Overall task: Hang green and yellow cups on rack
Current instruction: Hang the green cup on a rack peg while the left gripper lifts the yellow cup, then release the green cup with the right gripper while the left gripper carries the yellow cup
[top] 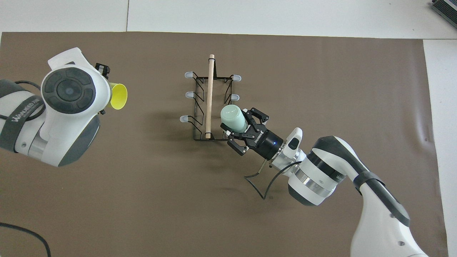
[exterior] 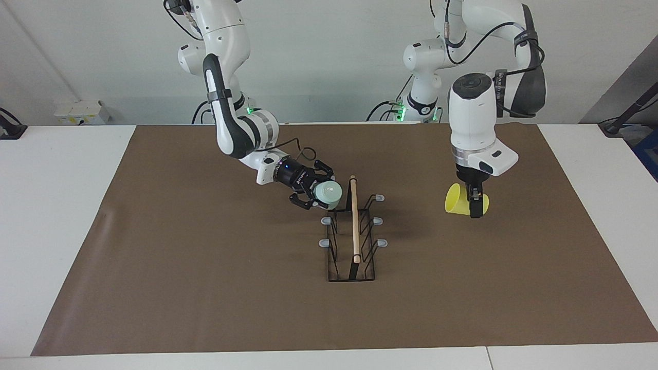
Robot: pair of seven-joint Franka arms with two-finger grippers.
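The pale green cup (top: pixel 234 117) is over the rack's near end (top: pixel 223 135) and covers its peg. It would hang there, so the right gripper should open now.
The black wire rack (exterior: pixel 360 257) with its wooden rod (exterior: pixel 354 221) stands mid-mat; it also shows in the overhead view (top: pixel 200 137). My right gripper (exterior: pixel 321 195) is shut on the pale green cup (exterior: pixel 329 193). It holds the cup tilted, closed bottom up, against the rack's end nearest the robots on the right arm's side, covering the prong there (top: pixel 234 117). My left gripper (exterior: pixel 475 206) points straight down, shut on the yellow cup (exterior: pixel 455 201) (top: pixel 119 96). That cup lies sideways over the mat, mouth toward the rack. The left wrist hides most of that gripper from above.
The brown mat (exterior: pixel 205 288) covers the table. Five grey-tipped prongs stand bare, such as one on the left arm's side (exterior: pixel 379 197). A cable loop (top: pixel 262 184) hangs under the right wrist. White table (exterior: pixel 51 205) borders the mat.
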